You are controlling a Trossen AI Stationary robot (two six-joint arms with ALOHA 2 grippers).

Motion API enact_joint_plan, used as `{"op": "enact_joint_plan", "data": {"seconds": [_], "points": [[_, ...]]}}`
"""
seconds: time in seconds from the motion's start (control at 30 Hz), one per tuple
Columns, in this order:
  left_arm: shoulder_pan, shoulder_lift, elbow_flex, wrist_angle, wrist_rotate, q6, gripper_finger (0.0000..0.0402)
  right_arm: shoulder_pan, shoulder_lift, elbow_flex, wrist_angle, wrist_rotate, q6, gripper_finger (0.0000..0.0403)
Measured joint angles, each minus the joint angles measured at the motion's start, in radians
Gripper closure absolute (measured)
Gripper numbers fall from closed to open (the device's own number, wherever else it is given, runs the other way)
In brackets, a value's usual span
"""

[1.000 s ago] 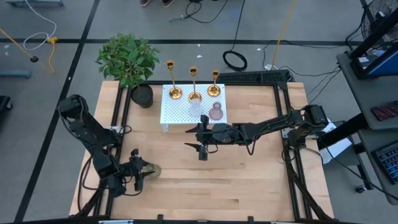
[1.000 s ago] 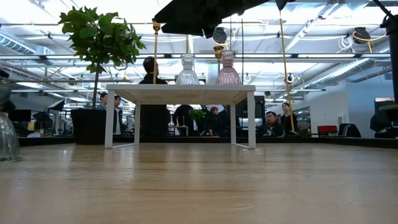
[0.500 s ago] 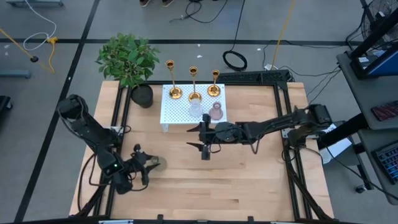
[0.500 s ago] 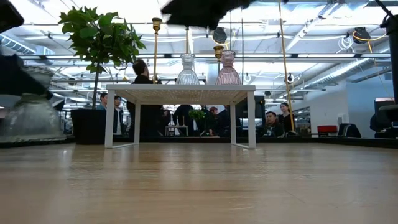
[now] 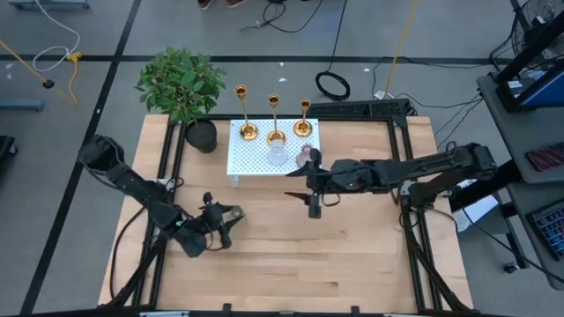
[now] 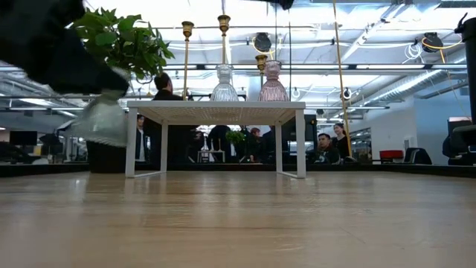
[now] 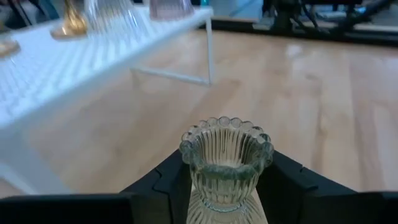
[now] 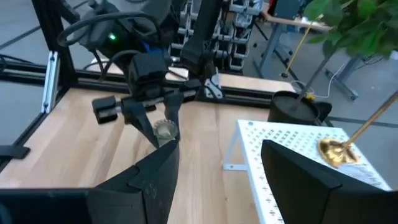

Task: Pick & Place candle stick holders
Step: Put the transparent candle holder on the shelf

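Observation:
My left gripper needs to move the olive-green holder (image 7: 226, 163) about 11 cm up and about 14 cm across, over the white perforated stand, before it opens, because the holder hangs short of the stand's edge and would drop if I opened now.
My left gripper (image 5: 225, 217) is shut on the olive-green glassy holder (image 7: 226, 163) above the near left of the table; the holder also shows in the low view (image 6: 103, 121). The white perforated stand (image 5: 251, 163) carries three gold candlesticks (image 5: 274, 136), a clear holder (image 5: 278, 157) and a pink holder (image 5: 307, 158), all resting on their bases. My right gripper (image 5: 315, 192) is open and empty, hovering just in front of the stand's right end. My left gripper pinches the holder's ribbed waist (image 7: 198, 180), just below the beaded rim, between its two fingers (image 7: 166, 182). The fingers come about level from the table's left. The holder stands upright in the hold and is lifted clear of the table (image 6: 104, 138).
A dark pot (image 5: 202, 135) with a leafy plant (image 5: 181, 81) stands at the table's far left corner beside the stand. Black frame rails (image 5: 401, 150) run along the table's edges. Bare wood (image 5: 300, 255) lies in front of the stand. People sit in the room behind.
My left gripper has lifted the olive-green holder off the table and carried it up and toward the right and far edges, toward the stand. My right gripper has moved toward the table's right edge, staying open.

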Motion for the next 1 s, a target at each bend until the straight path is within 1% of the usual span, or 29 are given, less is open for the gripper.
{"op": "enact_joint_plan", "data": {"seconds": [0.13,0.33,0.43,0.5,0.63,0.7,0.83,1.0], "points": [[0.074,0.0,0.0,0.13,0.0,0.14,0.0254,0.0,-0.031,0.0,-0.015,0.0,-0.006,0.0181],[0.15,0.0,0.0,0.325,0.0,0.347,0.0241,0.0,-0.05,0.0,-0.04,0.0,-0.009,0.0181],[0.181,-0.011,0.0,0.439,0.002,0.474,0.0249,0.0,-0.048,0.0,-0.043,0.0,-0.028,0.0181],[0.206,-0.029,0.0,0.494,0.007,0.53,0.0254,0.0,-0.048,0.0,-0.043,0.0,-0.033,0.0181],[0.262,-0.096,0.0,0.511,0.011,0.597,0.0251,0.0,-0.049,0.0,-0.047,0.0,-0.034,0.0181],[0.298,-0.129,0.0,0.509,0.036,0.62,0.0244,0.0,-0.049,0.0,-0.048,0.0,-0.039,0.0181],[0.38,-0.174,0.001,0.509,0.144,0.671,0.0243,0.0,-0.049,0.0,-0.048,0.0,-0.059,0.0181],[0.503,-0.185,0.001,0.491,0.225,0.675,0.0253,0.0,-0.049,0.0,-0.048,0.0,-0.06,0.0181]]}}
